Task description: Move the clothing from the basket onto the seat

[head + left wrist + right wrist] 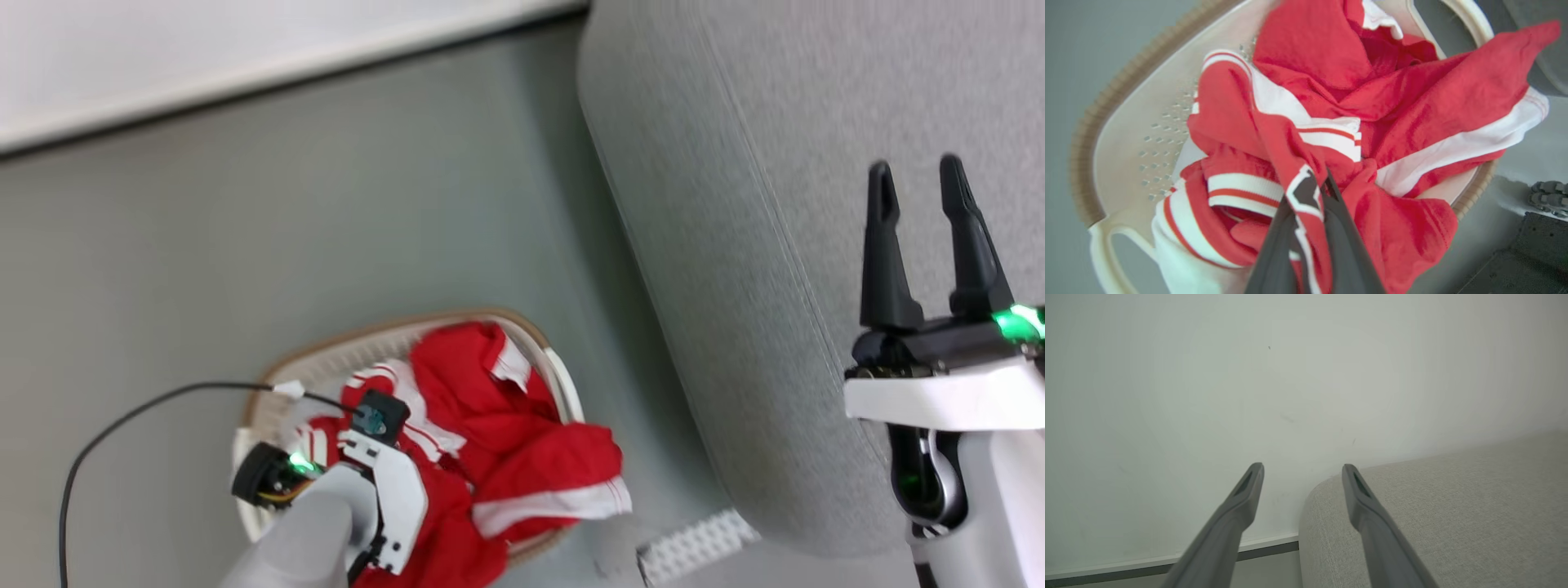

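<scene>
A bunched red fold [1312, 196] stands up from the slack clothing around it. My left gripper already holds the clothing there and should lift it out of the basket next.
The white basket [343, 339] with a brown rim sits on the floor at the lower left of the head view, heaped with red clothing [506, 425] trimmed in white stripes. One fold hangs over its right rim. My left arm [384, 482] reaches down into the heap and covers its own fingers. In the left wrist view my left gripper [1312, 183] is shut on a red fold of clothing [1306, 192] with black-and-white lettering, inside the basket [1139, 122]. My right gripper [916, 171] stands open and holds nothing above the light grey seat [775, 163], which also appears as the seat [1453, 506] under that gripper [1302, 469].
Grey floor [326, 229] lies between the basket and the seat's rounded edge. A black cable [122, 425] loops from my left wrist over the floor. A white studded strip [694, 543] lies at the seat's foot. A white wall [245, 49] runs along the far side.
</scene>
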### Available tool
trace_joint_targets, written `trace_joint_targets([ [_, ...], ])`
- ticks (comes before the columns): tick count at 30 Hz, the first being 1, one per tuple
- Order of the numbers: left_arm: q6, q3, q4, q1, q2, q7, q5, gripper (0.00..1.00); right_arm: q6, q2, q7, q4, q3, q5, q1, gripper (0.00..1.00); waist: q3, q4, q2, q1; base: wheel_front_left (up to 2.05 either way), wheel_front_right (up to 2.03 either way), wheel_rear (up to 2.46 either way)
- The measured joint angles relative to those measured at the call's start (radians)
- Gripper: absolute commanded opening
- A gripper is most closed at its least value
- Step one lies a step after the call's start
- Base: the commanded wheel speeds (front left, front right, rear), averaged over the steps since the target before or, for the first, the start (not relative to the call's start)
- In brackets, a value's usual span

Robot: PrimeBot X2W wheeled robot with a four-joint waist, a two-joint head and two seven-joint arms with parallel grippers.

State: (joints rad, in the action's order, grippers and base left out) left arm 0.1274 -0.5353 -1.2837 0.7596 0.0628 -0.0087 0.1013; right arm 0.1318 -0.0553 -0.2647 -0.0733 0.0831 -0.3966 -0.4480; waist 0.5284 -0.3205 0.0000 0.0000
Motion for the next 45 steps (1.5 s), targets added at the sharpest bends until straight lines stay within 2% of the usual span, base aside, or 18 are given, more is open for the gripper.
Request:
trace_joint_targets([
  [4, 0.001, -0.012, 0.033, -0.036, -0.01, -0.045, 0.062, 0.0, 0.0, -0.024, 0.0, -0.017, -0.012, 0.0, 0.036, 1.0, -0.09, 0.042, 0.0, -0.0001, 0.0, 0.0, 0.0],
  [10, 0.004, -0.114, 0.188, -0.12, -0.014, -0.061, 0.233, 0.0, 0.0, -0.067, 0.0, -0.044, -0.024, -0.001, 0.107, 1.0, -0.223, 0.11, 0.0, -0.0002, 0.0, 0.0, 0.0],
  [15, 0.004, -0.151, 0.262, -0.133, -0.014, -0.104, 0.311, 0.0, 0.0, -0.094, 0.0, -0.055, -0.037, -0.008, 0.159, 1.0, -0.319, 0.175, 0.0, -0.0003, 0.0, 0.0, 0.0],
  [22, 0.004, -0.133, 0.345, -0.131, -0.014, -0.183, 0.387, 0.0, 0.0, -0.114, 0.0, -0.065, -0.033, -0.018, 0.227, 1.0, -0.438, 0.257, 0.0, -0.0003, 0.0, 0.0, 0.0],
  [28, 0.004, -0.097, 0.463, -0.114, 0.006, -0.201, 0.428, 0.0, 0.0, -0.119, 0.0, -0.073, -0.013, -0.032, 0.271, 1.0, -0.519, 0.304, 0.0, -0.0003, 0.0, 0.0, 0.0],
  [34, -0.015, -0.065, 0.63, -0.079, 0.051, -0.17, 0.449, 0.0, 0.0, -0.116, 0.0, -0.071, 0.012, -0.039, 0.295, 1.0, -0.559, 0.327, 0.0, -0.0002, 0.0, 0.0, 0.0],
  [45, -0.092, -0.041, 0.924, -0.053, 0.116, -0.051, 0.46, 0.0, 0.0, -0.109, 0.0, -0.067, 0.068, -0.055, 0.329, 1.0, -0.567, 0.329, 0.0, -0.0001, 0.0, 0.0, 0.0],
])
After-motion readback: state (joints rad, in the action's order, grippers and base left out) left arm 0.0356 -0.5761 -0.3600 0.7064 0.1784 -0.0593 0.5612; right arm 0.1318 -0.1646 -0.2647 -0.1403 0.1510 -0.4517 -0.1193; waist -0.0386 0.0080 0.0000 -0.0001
